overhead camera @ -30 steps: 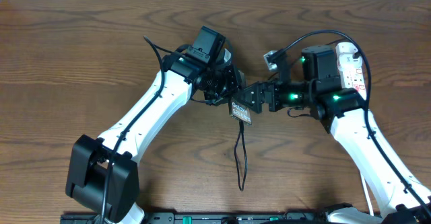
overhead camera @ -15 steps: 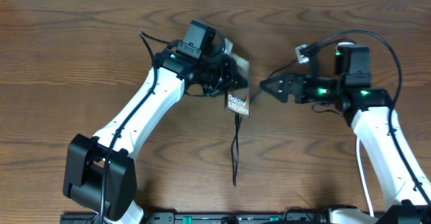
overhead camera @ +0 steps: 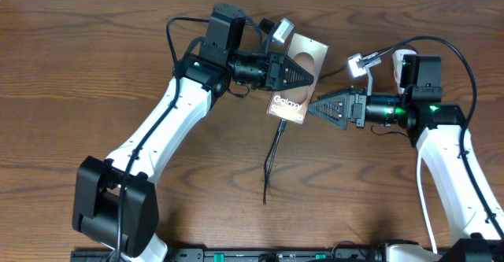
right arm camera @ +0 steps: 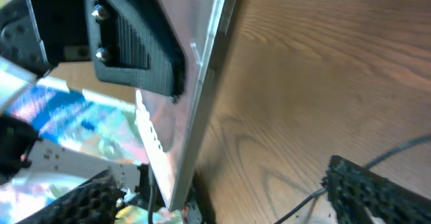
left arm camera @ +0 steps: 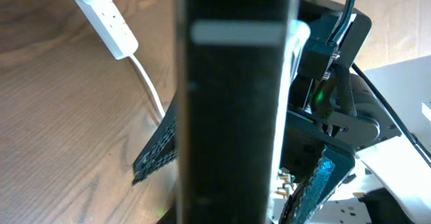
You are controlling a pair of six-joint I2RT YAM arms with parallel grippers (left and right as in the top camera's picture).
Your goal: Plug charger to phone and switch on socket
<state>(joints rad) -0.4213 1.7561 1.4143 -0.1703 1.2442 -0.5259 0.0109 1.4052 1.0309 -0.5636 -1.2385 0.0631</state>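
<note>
I will next take over the phone (overhead camera: 290,105) with my right gripper, grabbing it by the side edge opposite my left gripper, so the phone's charger end stays free.
My left gripper (overhead camera: 307,77) is shut on the phone (overhead camera: 290,105) and holds it tilted above the table, its brownish Galaxy face up. From the phone's lower end the black charger (overhead camera: 272,160) hangs and trails toward the front edge. My right gripper (overhead camera: 311,107) stands open just right of the phone's lower corner. In the right wrist view the phone's silvery edge (right arm camera: 202,69) reaches down between my open right fingers (right arm camera: 87,200). The phone's dark edge (left arm camera: 236,103) fills the left wrist view. The socket (left arm camera: 101,9) lies on the table; overhead only its white end (overhead camera: 405,60) shows behind my right arm.
The socket's white cord (left arm camera: 147,83) runs across the wood toward the right arm. The left arm's black base (overhead camera: 114,207) stands at the front left. Bare wooden table (overhead camera: 94,57) stretches out to the left.
My left gripper has lifted and swung the phone up and to the right, dragging the cable along. My right gripper let go of the phone's end, drew back right, and now hovers beside it.
</note>
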